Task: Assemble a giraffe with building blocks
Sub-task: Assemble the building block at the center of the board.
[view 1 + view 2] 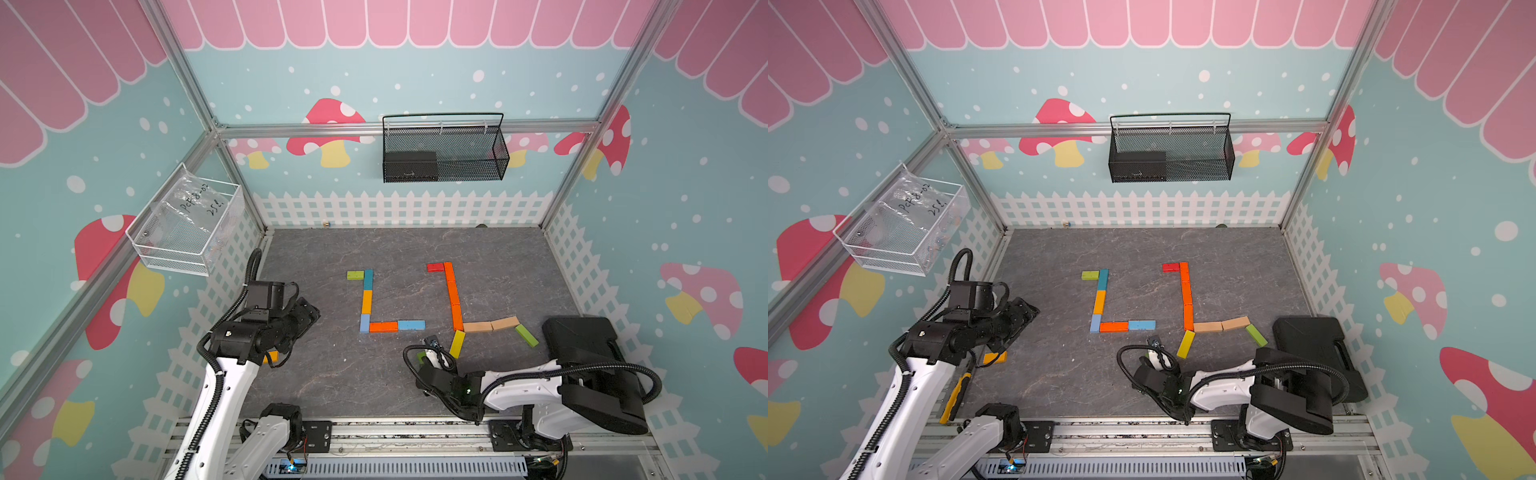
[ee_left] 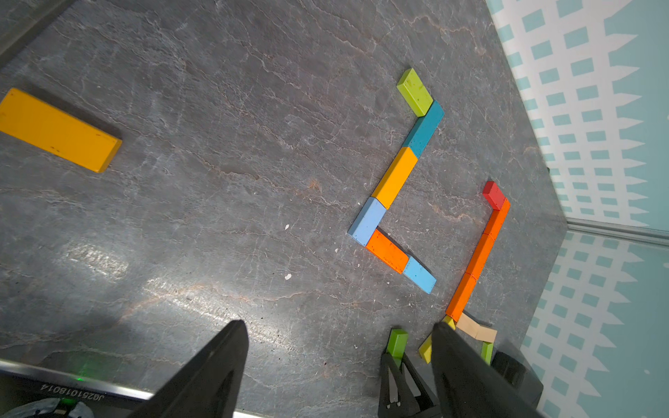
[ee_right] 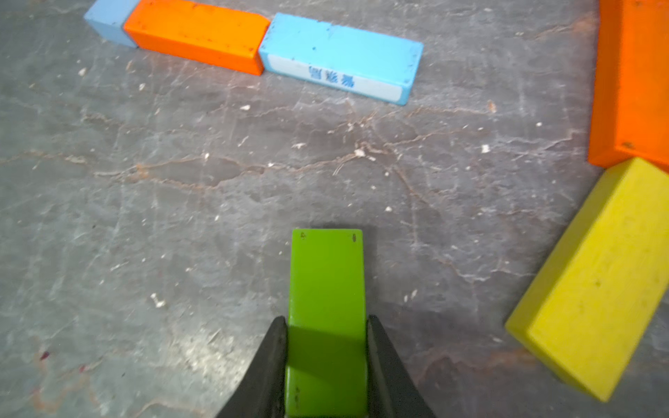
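Observation:
The green block [image 3: 325,275] is short of the blue bar's loose end, so I will move it about 6 cm outward before opening my right gripper, or it would end on empty mat.
The building blocks lie flat on the grey mat as two figures. One is a green, teal, yellow and pale blue column [image 1: 367,301] with an orange and a blue bar [image 3: 340,54] along its foot. The other is a red-topped orange column [image 1: 453,295] with tan bars, a green bar and a yellow leg [image 3: 597,282]. My right gripper [image 3: 325,318] is shut on a green block [image 3: 325,275], low over the mat just left of the yellow leg. My left gripper [image 2: 339,324] hangs open and empty at the mat's left side. A loose yellow-orange block [image 2: 58,130] lies by the left arm.
A black case [image 1: 577,336] sits at the mat's right edge, close to the right arm. A black mesh basket [image 1: 444,149] hangs on the back wall and a clear basket [image 1: 187,224] on the left wall. A yellow-handled tool [image 1: 955,395] lies along the front left edge.

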